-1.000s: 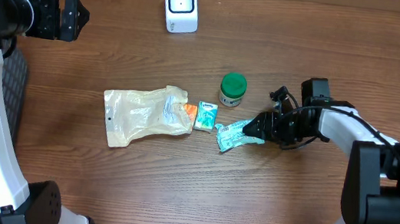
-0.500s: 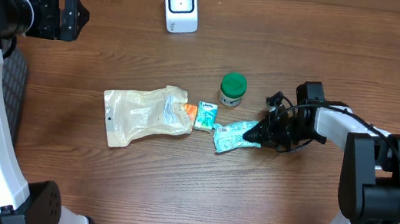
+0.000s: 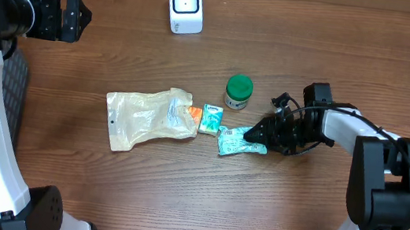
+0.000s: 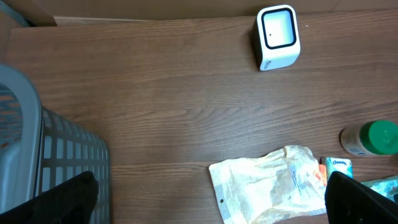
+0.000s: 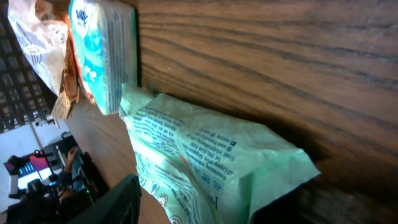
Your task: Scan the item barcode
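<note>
I will next grab the green printed packet with my right gripper by the end away from the tissue pack. The packet's barcode then stays uncovered for scanning.
A green printed packet lies on the wooden table just right of a small tissue pack. My right gripper sits low at the packet's right end. In the right wrist view the packet fills the space between the two spread fingers, and the gripper is open around it. The white barcode scanner stands at the back of the table, also seen from the left wrist. My left gripper hangs wide open and empty at the far left, high above the table.
A crumpled clear bag lies left of the tissue pack. A green-lidded jar stands just behind the packet. A grey slatted basket sits at the table's left edge.
The right gripper has slid left with the green packet, which now lies closer to the tissue pack. The left arm has not moved.
</note>
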Tool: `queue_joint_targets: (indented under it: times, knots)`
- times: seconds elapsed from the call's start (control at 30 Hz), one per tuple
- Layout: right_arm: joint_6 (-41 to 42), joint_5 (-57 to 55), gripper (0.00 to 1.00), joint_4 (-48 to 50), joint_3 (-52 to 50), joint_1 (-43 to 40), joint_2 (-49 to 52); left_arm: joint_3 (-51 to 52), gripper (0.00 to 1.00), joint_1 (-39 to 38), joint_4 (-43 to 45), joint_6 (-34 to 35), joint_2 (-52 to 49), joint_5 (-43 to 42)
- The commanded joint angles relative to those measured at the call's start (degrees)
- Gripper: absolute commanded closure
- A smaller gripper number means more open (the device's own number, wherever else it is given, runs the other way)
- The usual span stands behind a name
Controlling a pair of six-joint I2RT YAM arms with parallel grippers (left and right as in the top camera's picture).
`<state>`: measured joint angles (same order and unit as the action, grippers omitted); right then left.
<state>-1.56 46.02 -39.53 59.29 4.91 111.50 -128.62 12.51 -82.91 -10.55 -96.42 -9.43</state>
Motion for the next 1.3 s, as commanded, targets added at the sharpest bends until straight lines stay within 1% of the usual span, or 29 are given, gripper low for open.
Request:
queue_joint_targets:
  times: [0.0, 0.03, 0.1, 0.17, 0.3, 0.47, 0.53, 0.57, 0.63, 0.73, 0.93, 1.17, 1.27]
  knots:
    - [-0.3, -3.5, 0.49, 0.4, 1.6, -0.5, 0.7, 0.0, 0.00, 0.1, 0.1, -0.8, 0.4, -0.7]
    - [-0.3, -3.5, 0.48, 0.5, 1.9, -0.8, 0.7, 0.0, 0.01, 0.1, 0.1, -0.8, 0.4, -0.7]
    - [-0.3, -3.5, 0.43, 0.5, 2.6, -1.4, 0.7, 0.0, 0.00, 0.1, 0.1, -0.8, 0.4, -0.7]
    - [-0.1, -3.5, 0.42, 0.9, 2.7, -1.6, 0.8, 0.0, 0.00, 0.1, 0.1, -0.8, 0.4, -0.7]
    - [-0.2, -3.5, 0.42, 0.8, 2.5, -1.4, 1.1, 0.0, 0.00, 0.1, 0.1, -0.8, 0.4, -0.7]
    - [-0.2, -2.2, 0.44, 0.6, 2.5, 1.2, 3.8, 0.0, 0.00, 0.1, 0.1, -0.8, 0.4, -0.7]
    - [-0.1, -2.1, 0.49, -0.4, 2.5, 1.6, 4.3, 0.0, 0.01, 0.1, 0.1, -0.8, 0.4, -0.7]
    - [-0.1, -2.2, 0.54, -1.4, 2.5, 1.6, 4.3, 0.0, 0.00, 0.1, 0.1, -0.8, 0.4, -0.7]
    - [-0.1, -2.2, 0.60, -2.4, 2.5, 1.5, 4.3, 0.0, 0.00, 0.1, 0.1, -0.8, 0.4, -0.7]
    - [-0.1, -2.2, 0.68, -2.4, 2.1, 1.5, 4.3, 0.0, 0.00, 0.1, 0.1, -0.8, 0.4, -0.7]
    - [-0.1, -2.2, 0.95, -2.4, 2.1, 1.5, 4.3, 0.0, 0.00, 0.1, 0.1, -0.8, 0.4, -0.7]
    - [-0.2, -1.9, 0.96, -3.7, 2.4, 1.4, 3.7, 0.0, 0.00, 0.1, 0.1, -0.8, 0.4, -0.7]
    - [-0.2, -0.6, 0.96, -5.6, 2.6, 1.4, 1.9, 0.0, 0.01, 0.1, 0.1, -0.8, 0.4, -0.7]
